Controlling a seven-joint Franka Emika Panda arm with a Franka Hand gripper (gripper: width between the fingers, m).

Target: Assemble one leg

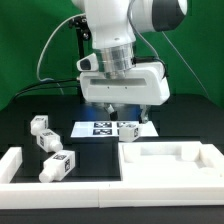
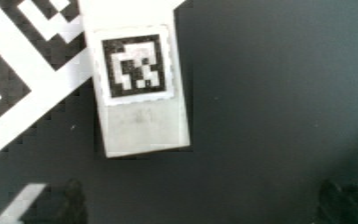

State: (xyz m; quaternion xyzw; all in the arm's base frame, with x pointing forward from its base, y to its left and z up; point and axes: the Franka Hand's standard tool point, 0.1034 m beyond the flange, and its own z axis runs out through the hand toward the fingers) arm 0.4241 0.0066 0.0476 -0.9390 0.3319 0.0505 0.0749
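The robot's gripper isn't ready to close yet: the white leg's near end lies ahead of its fingers, so they would miss it now. The gripper needs to move about 4 cm toward the leg and about 3 cm down first.
A leg, a chunky white peg with a black-and-white tag, lies on the black table at the edge of the marker board. My gripper hangs just above it, a little toward the exterior view's left. In the wrist view the leg lies lengthwise ahead of the gripper, partly on the marker board. The fingertips show dimly at the frame's corners, wide apart with nothing between them. Three look-alike legs lie at the exterior view's left: one, another and a third.
A large flat white tray-like panel lies at the front on the exterior view's right. A white rail runs along the front left edge of the table. A green backdrop stands behind the arm.
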